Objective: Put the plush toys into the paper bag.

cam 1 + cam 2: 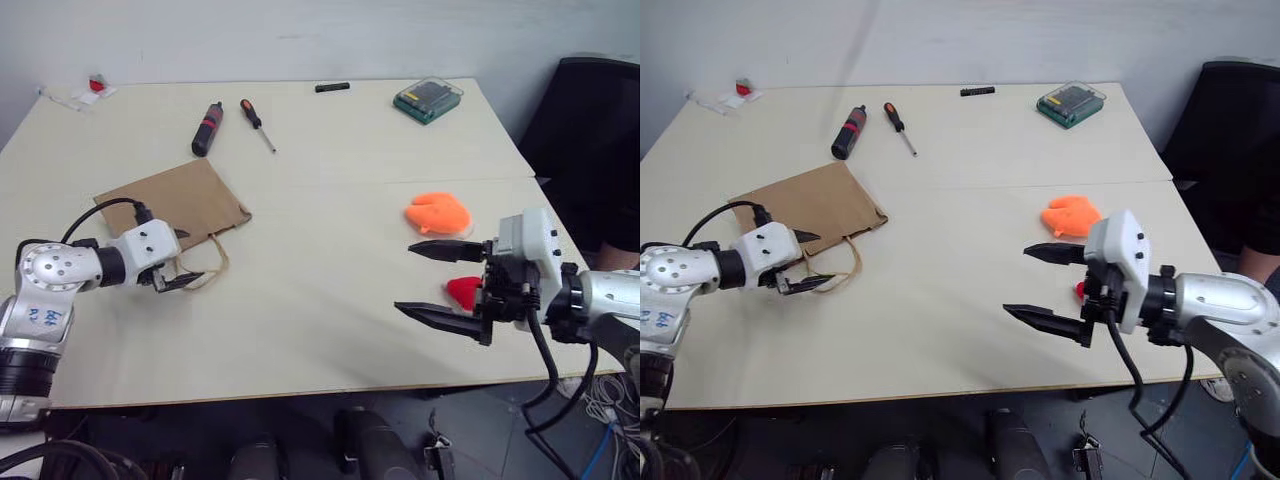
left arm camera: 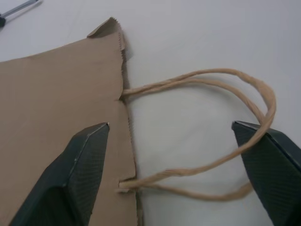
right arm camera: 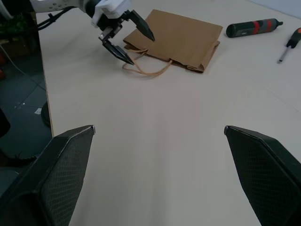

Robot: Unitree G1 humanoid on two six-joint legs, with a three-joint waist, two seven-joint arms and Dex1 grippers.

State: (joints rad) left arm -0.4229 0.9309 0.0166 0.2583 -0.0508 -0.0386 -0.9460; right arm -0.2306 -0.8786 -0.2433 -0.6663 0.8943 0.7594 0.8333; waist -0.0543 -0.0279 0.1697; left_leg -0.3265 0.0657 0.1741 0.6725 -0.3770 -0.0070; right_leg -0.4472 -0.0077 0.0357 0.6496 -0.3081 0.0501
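Observation:
The bag's brown paper (image 1: 178,198) lies flat on the tabletop while its cord loop stands out. The left gripper grabs the bag by its tan cord handle (image 1: 224,261) next.
The brown paper bag (image 1: 170,200) lies flat on the table's left side, its cord handles (image 2: 211,80) pointing toward the front edge. My left gripper (image 1: 186,258) is open at the bag's mouth. One finger (image 2: 80,165) is over the paper and the other (image 2: 268,160) is at the loops' far end. The orange plush toy (image 1: 437,213) lies on the right side of the table. The red plush toy (image 1: 462,292) is just in front of it, partly hidden behind my right gripper (image 1: 408,278). That gripper is open and empty above the table, pointing left toward the bag (image 3: 181,35).
At the back lie a thick red-and-black screwdriver (image 1: 207,130), a thin screwdriver (image 1: 257,123), a small black bar (image 1: 332,87), a green case (image 1: 428,99) and a small clear packet (image 1: 90,90). A black chair (image 1: 590,130) stands beyond the table's right edge.

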